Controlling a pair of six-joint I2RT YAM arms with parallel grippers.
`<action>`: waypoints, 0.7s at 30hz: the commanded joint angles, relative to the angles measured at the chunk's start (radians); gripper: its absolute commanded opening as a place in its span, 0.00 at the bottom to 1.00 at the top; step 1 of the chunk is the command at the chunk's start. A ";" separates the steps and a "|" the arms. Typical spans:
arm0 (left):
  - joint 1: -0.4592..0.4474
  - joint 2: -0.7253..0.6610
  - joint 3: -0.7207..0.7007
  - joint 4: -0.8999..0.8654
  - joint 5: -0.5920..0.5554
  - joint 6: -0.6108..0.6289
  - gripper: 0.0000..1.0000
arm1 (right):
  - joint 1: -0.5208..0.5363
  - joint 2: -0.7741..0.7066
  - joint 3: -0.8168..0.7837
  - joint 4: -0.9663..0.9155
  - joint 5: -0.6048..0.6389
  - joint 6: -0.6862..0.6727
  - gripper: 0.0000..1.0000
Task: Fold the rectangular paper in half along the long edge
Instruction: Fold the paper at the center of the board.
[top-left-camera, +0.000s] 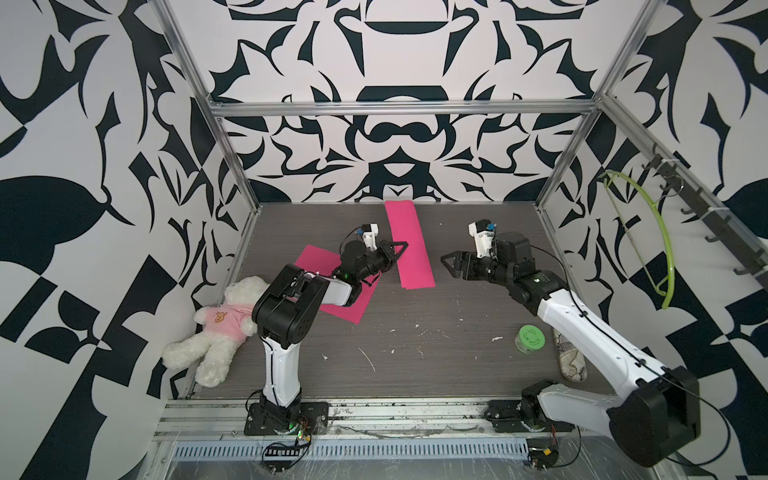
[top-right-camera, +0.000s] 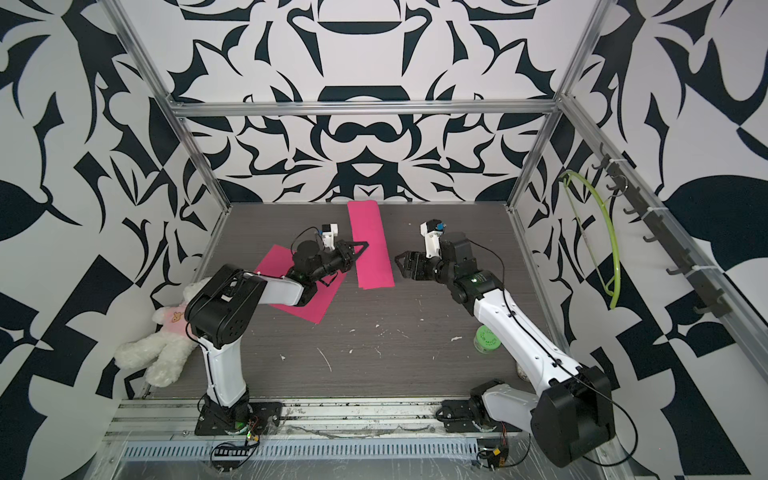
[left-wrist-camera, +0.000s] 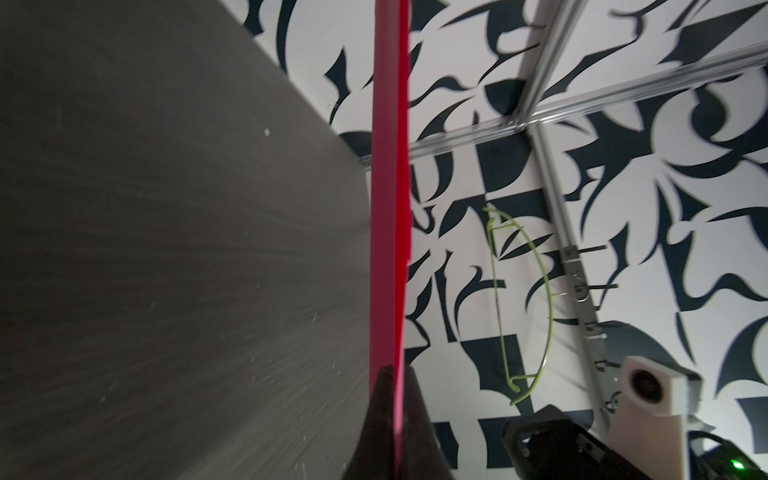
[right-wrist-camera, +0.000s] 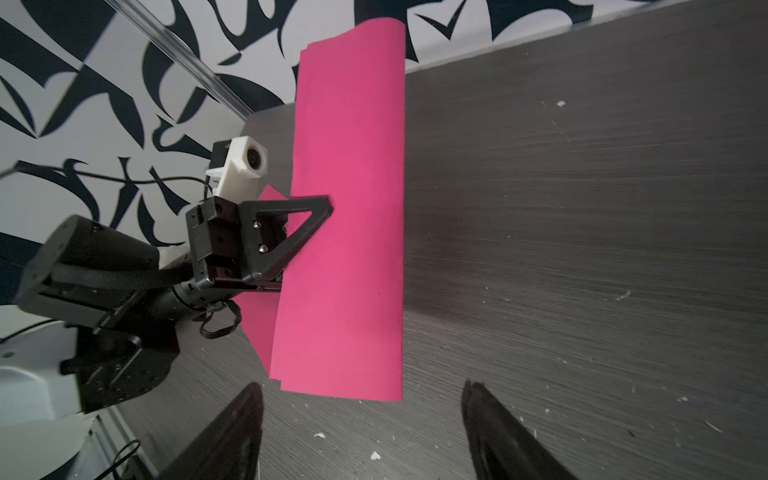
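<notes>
I should keep holding the paper with my left gripper and lower it about 12 cm until it lies on the table before I let go, because the paper's shaded bottom is still above the grey table.
The rectangular paper (top-left-camera: 411, 249) (top-right-camera: 372, 249) is pink and is held doubled over as a long narrow strip above the grey table, its far end showing against the back wall. My left gripper (top-left-camera: 401, 246) (top-right-camera: 365, 246) is shut on its left long edge, where two layers show; the left wrist view has the paper (left-wrist-camera: 388, 208) edge-on between the fingertips (left-wrist-camera: 380, 386). My right gripper (top-left-camera: 446, 264) (top-right-camera: 399, 262) hangs open to the right of the paper, apart from it. In the right wrist view, the paper (right-wrist-camera: 349, 270) lies just beyond my right gripper (right-wrist-camera: 361, 385), and the left gripper (right-wrist-camera: 324, 210) pinches it.
A second pink sheet (top-left-camera: 351, 309) lies flat under the left arm. A white teddy bear (top-left-camera: 220, 328) lies at the table's left edge. A green-lidded jar (top-left-camera: 530, 338) and a patterned oblong object (top-left-camera: 571, 357) sit near the right arm. A green hanger (top-left-camera: 660, 232) hangs on the right wall.
</notes>
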 joint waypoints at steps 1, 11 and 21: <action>-0.026 0.031 0.073 -0.302 0.090 0.110 0.00 | 0.007 -0.003 0.022 -0.030 0.053 -0.063 0.78; -0.044 0.118 0.275 -0.895 0.138 0.332 0.03 | 0.009 0.032 -0.004 -0.031 0.081 -0.082 0.78; -0.044 0.164 0.422 -1.219 0.001 0.462 0.46 | 0.013 0.069 -0.012 -0.022 0.082 -0.084 0.78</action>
